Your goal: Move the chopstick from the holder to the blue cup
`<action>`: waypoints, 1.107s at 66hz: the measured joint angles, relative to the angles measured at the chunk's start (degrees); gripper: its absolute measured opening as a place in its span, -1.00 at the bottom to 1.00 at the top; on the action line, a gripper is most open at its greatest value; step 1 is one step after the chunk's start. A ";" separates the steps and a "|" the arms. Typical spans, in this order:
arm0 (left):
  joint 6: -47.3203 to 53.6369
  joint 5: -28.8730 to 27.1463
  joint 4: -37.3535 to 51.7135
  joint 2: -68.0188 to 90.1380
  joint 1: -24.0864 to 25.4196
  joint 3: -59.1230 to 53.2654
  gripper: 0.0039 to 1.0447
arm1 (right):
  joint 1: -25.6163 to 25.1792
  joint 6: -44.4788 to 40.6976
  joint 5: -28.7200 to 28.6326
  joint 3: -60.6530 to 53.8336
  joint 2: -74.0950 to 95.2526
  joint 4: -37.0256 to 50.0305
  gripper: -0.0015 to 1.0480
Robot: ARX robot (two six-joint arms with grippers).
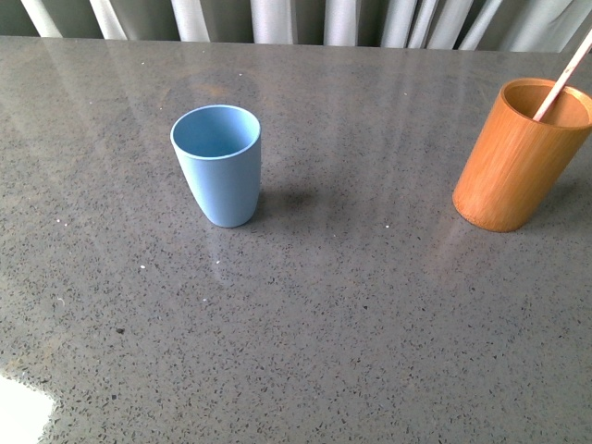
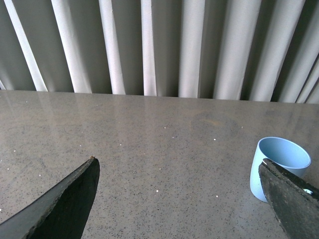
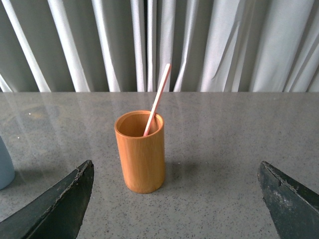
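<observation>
Next, my right gripper grabs its exposed upper end (image 1: 578, 54) and transfers the chopstick from the holder to the blue cup (image 1: 217, 163).
The light blue cup (image 1: 217, 163) stands upright and empty on the grey table, left of centre. At the right edge of the front view stands the orange-brown holder (image 1: 520, 154), with one pale chopstick (image 1: 564, 75) leaning out of it. No arm shows in the front view. My left gripper (image 2: 177, 167) is open, with bare table between its dark fingers (image 2: 70, 204); the blue cup (image 2: 277, 165) stands just behind one finger. My right gripper (image 3: 175, 169) is open too. The holder (image 3: 141, 153) and its chopstick (image 3: 157, 100) stand beyond it, nearer one finger (image 3: 60, 204).
The speckled grey table (image 1: 333, 314) runs back to a pale pleated curtain (image 1: 277, 18). A bright white patch (image 1: 20, 409) lies at the table's near left corner.
</observation>
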 joint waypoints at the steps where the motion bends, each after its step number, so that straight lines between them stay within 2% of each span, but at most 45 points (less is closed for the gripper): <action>1: 0.00 0.00 0.00 0.00 0.00 0.00 0.83 | 0.00 0.00 0.00 0.00 0.00 0.00 0.83; 9: 0.00 0.00 0.00 0.00 0.00 0.00 0.83 | 0.02 0.20 0.15 0.07 0.13 -0.13 0.83; 14: 0.00 -0.02 0.00 0.00 0.00 0.00 0.83 | 0.76 5.57 3.89 5.38 9.16 -12.83 0.83; 16: 0.00 0.00 0.00 0.00 0.00 0.00 0.83 | 0.42 7.15 3.85 6.80 13.55 -13.75 0.83; 20: 0.00 0.00 0.00 0.00 0.00 0.00 0.83 | 0.04 8.79 3.21 8.74 21.42 -10.62 0.83; 32: 0.00 -0.02 0.00 0.00 0.00 0.00 0.83 | 1.01 9.81 2.32 20.04 47.84 9.88 0.83; 40: 0.00 0.00 0.00 0.00 0.00 0.00 0.83 | 1.62 9.97 2.03 27.47 61.44 16.31 0.83; 55: 0.00 0.00 0.00 0.00 0.00 0.00 0.83 | 2.49 11.45 2.03 41.16 81.66 18.99 0.83; 73: 0.00 0.00 0.00 0.00 0.00 0.00 0.83 | 2.62 13.35 3.04 53.77 95.76 17.64 0.83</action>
